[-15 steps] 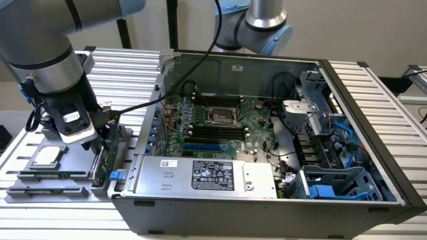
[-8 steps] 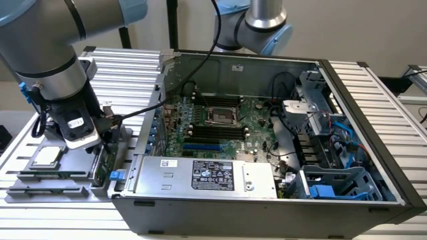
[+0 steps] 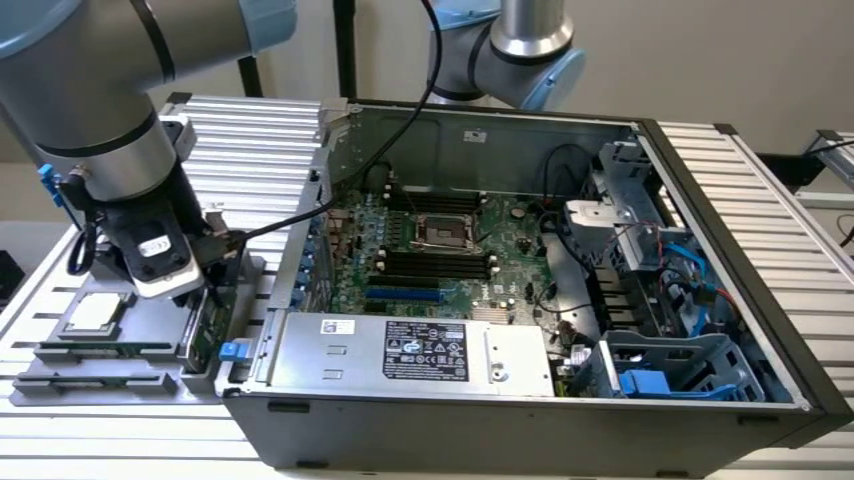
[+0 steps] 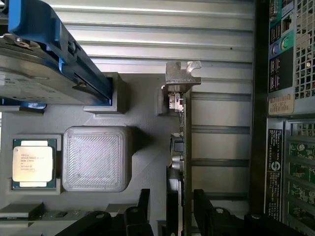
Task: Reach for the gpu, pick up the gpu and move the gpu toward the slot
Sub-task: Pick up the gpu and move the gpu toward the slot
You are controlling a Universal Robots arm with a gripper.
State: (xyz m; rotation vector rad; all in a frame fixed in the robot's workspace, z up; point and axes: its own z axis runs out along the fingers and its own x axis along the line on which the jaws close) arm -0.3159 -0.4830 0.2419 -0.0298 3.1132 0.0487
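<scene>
My gripper should close on the GPU now, because my open fingers are down beside both sides of the GPU (image 4: 185, 142).
The gpu (image 4: 185, 142) stands on edge in the grey fixture tray (image 4: 142, 113), a thin green sliver with its silver bracket (image 4: 181, 73) at one end. In the exterior view the gpu (image 3: 200, 335) is at the tray's side nearest the computer case, just under my gripper (image 3: 207, 295). My gripper (image 4: 172, 214) is open and straddles the card. One dark finger (image 4: 143, 204) stands apart from it and the other finger (image 4: 202, 206) lies close to its other face. The blue slots (image 3: 400, 295) lie on the motherboard inside the case.
A square silver processor chip (image 4: 32, 163) and a grey textured block (image 4: 96, 157) sit in the tray. A hard drive in a blue frame (image 4: 49, 73) lies beside them. The open computer case (image 3: 747, 300) is on the exterior view's right. A second arm (image 3: 527, 50) stands behind it.
</scene>
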